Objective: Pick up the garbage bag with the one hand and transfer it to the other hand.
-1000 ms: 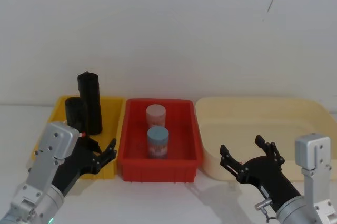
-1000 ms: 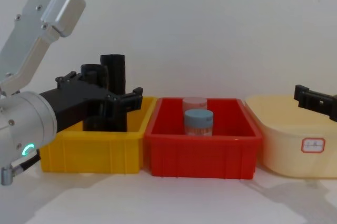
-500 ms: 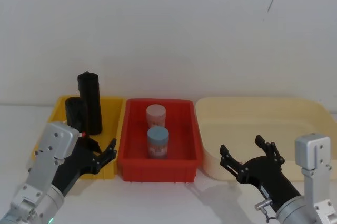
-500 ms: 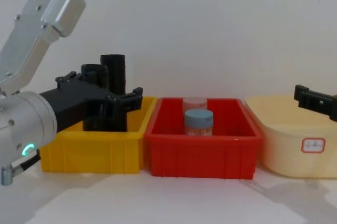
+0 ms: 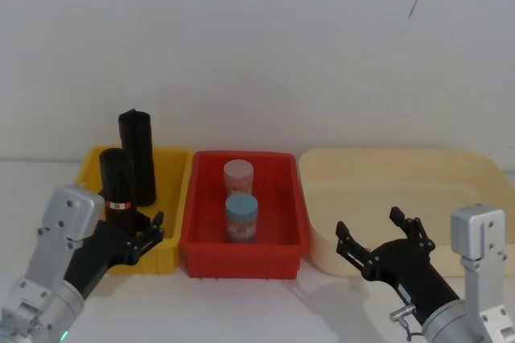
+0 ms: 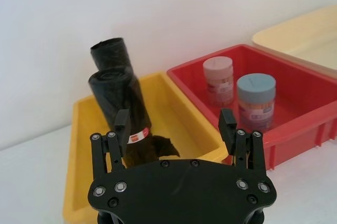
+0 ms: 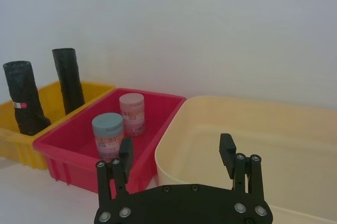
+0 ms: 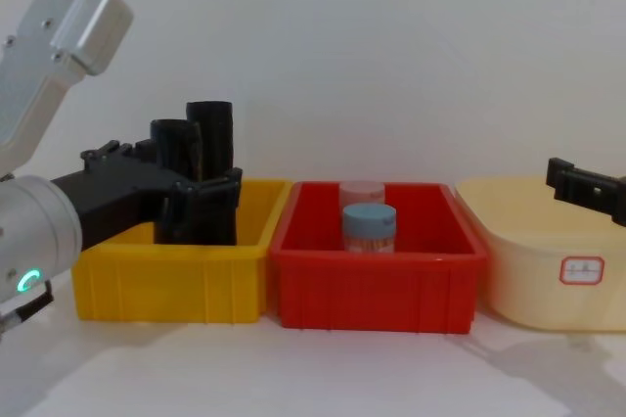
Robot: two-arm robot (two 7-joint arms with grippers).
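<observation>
The garbage bag is a long roll on end, so my left gripper should next grab its middle at the red-white mark (image 6: 136,133).
The garbage bag (image 5: 116,175), a thick black roll with a small red-white mark, stands upright in the yellow bin (image 5: 170,167). It also shows in the left wrist view (image 6: 125,109), the right wrist view (image 7: 22,97) and the chest view (image 8: 172,148). My left gripper (image 5: 143,227) is open at the bin's near wall, just short of the bag and not touching it. Its fingers (image 6: 122,123) are spread (image 8: 209,188). My right gripper (image 5: 368,224) hangs open in front of the cream tub, holding nothing (image 7: 176,148).
A slimmer plain black roll (image 5: 138,154) stands behind the bag in the same bin. The red bin (image 5: 241,258) in the middle holds a pink-lidded jar (image 5: 238,174) and a blue-lidded jar (image 5: 241,214). A cream tub (image 5: 402,167) sits at the right. A white wall is close behind.
My left gripper has moved to the left, uncovering the bag's red-white mark. The right gripper has not moved.
</observation>
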